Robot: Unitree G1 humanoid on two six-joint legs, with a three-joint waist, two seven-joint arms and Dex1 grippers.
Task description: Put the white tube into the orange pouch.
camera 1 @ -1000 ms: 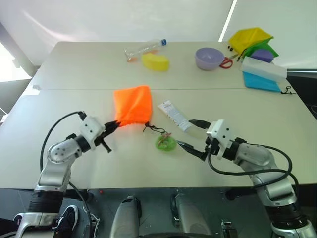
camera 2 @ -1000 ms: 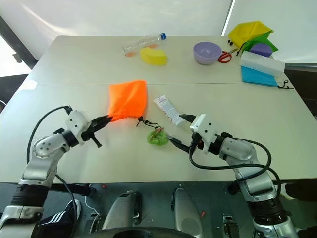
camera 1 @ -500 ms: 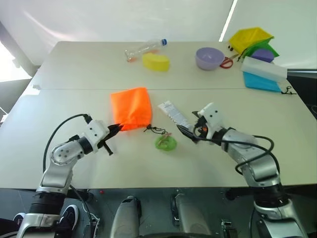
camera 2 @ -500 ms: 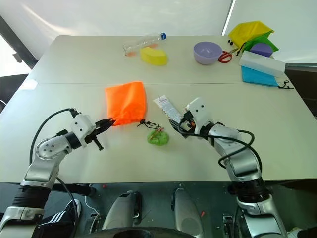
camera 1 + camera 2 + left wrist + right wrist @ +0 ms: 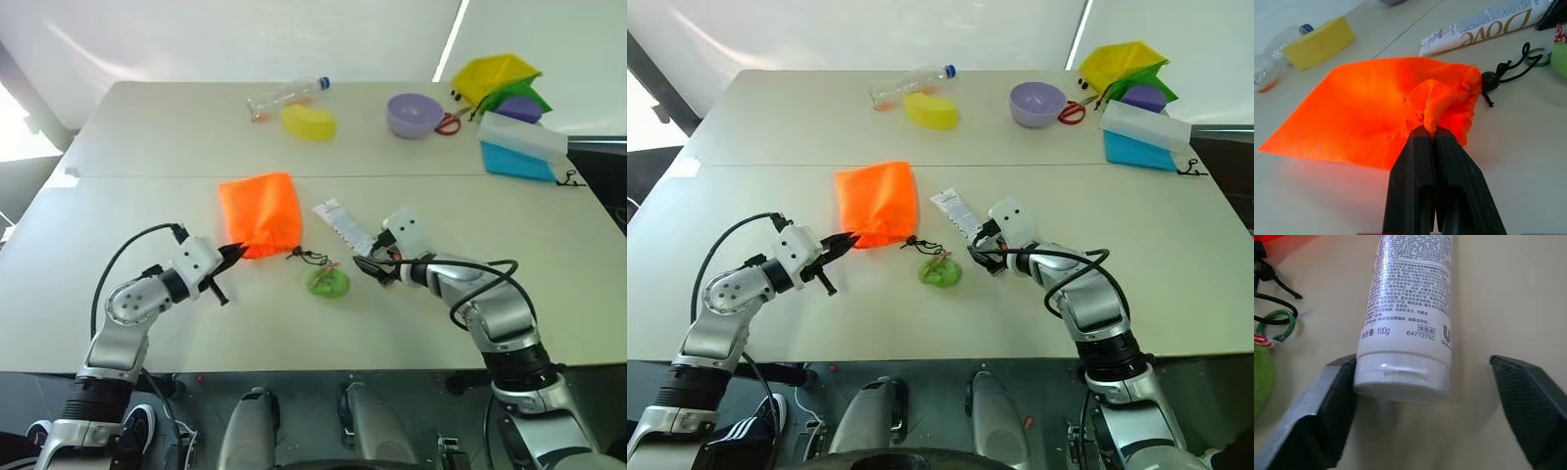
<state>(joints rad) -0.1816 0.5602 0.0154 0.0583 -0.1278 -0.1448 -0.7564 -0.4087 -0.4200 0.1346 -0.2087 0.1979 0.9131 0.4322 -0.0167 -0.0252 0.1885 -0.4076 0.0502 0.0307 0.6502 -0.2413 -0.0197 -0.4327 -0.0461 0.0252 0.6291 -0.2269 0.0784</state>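
The right gripper grabs the white tube by its end with the cap next, to slide the tube into the orange pouch.
The orange pouch lies flat at mid-table, and my left gripper is shut on a fold of fabric at its gathered mouth. Its dark cord runs to a green round tag. Beside the pouch lies the white tube, its cap end toward me. My right gripper is open, tilted down over that cap end. In the right wrist view the tube lies between the two fingers; one finger touches the cap, the other stands apart.
Along the far edge lie a clear bottle, a yellow sponge, a purple bowl and red scissors. A blue pouch with a white item on it and a yellow bag sit at the far right.
My right gripper has moved forward and down to the tube's cap end, tipping downward, and its fingers have narrowed. The left gripper keeps its hold on the pouch mouth.
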